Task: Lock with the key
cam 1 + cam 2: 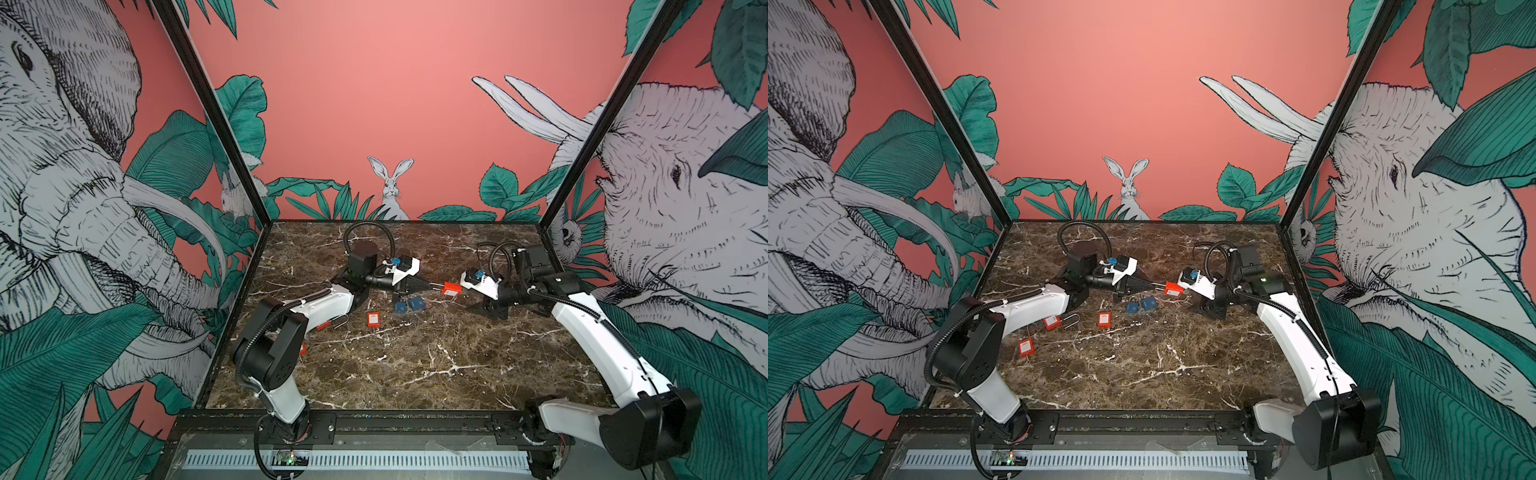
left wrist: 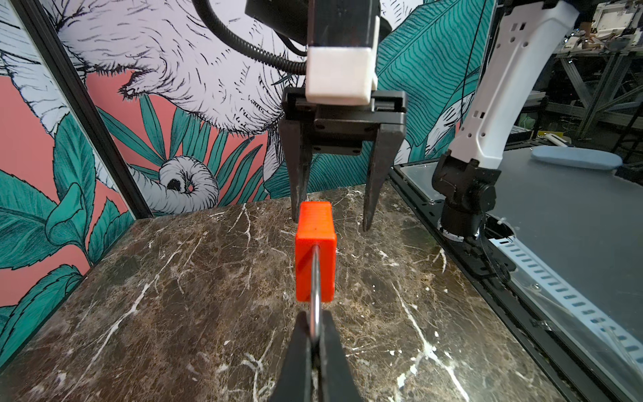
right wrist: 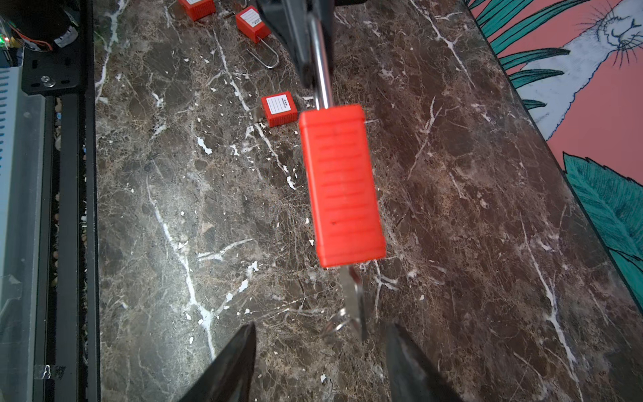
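I should next use my right gripper to grab the silver key by its ringed end [image 3: 359, 318], across its flat sides. Then I can lock the padlock and pull the key out.
A red padlock [image 1: 451, 288] [image 1: 1174, 289] hangs in the air between the two arms. My left gripper [image 2: 315, 323] [image 1: 432, 286] is shut on its steel shackle [image 2: 316, 278], with the red body [image 2: 315, 250] pointing away from it. A silver key [image 3: 353, 299] with a ring sticks out of the bottom of the lock body [image 3: 342, 188]. My right gripper [image 3: 320, 328] [image 2: 332, 222] stands open at that end. Its fingers [image 3: 243, 348] are on either side of the key and do not touch it.
Loose red padlocks [image 1: 1104, 320] [image 1: 1050, 322] [image 1: 1025, 347] lie on the marble table [image 1: 415, 374] near the left arm. Two blue padlocks [image 1: 409, 305] lie under my left gripper, to the left of the held lock. Walls close in the back and both sides.
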Tool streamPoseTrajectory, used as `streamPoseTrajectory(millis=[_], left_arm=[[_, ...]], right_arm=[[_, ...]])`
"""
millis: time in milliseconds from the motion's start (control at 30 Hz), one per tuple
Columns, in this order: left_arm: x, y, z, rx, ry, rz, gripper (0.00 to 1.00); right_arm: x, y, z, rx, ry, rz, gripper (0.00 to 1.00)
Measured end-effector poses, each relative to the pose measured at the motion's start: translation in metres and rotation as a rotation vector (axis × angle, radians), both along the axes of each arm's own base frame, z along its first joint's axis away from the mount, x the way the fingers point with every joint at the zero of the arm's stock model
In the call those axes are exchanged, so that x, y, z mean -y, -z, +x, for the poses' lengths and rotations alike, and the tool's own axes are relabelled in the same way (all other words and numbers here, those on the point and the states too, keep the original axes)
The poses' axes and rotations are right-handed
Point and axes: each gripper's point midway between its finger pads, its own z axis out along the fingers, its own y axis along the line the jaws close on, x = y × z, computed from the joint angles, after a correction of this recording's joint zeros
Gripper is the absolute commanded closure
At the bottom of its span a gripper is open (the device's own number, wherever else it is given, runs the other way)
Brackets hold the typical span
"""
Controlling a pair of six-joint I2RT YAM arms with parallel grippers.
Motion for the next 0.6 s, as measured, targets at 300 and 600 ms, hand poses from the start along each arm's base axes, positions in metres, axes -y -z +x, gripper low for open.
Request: streamPoseTrajectory(millis=[300, 600], left_arm=[[0.001, 0.003, -0.005, -0.009, 0.021, 0.007, 1.00], [0.002, 0.005, -0.008, -0.012, 0.030, 0.016, 1.00]], right_arm=[[-0.001, -0.025, 0.010, 0.056, 0.012, 0.007, 0.57], [-0.007, -0.021, 0.011, 0.004, -0.016, 0.030, 0.71]])
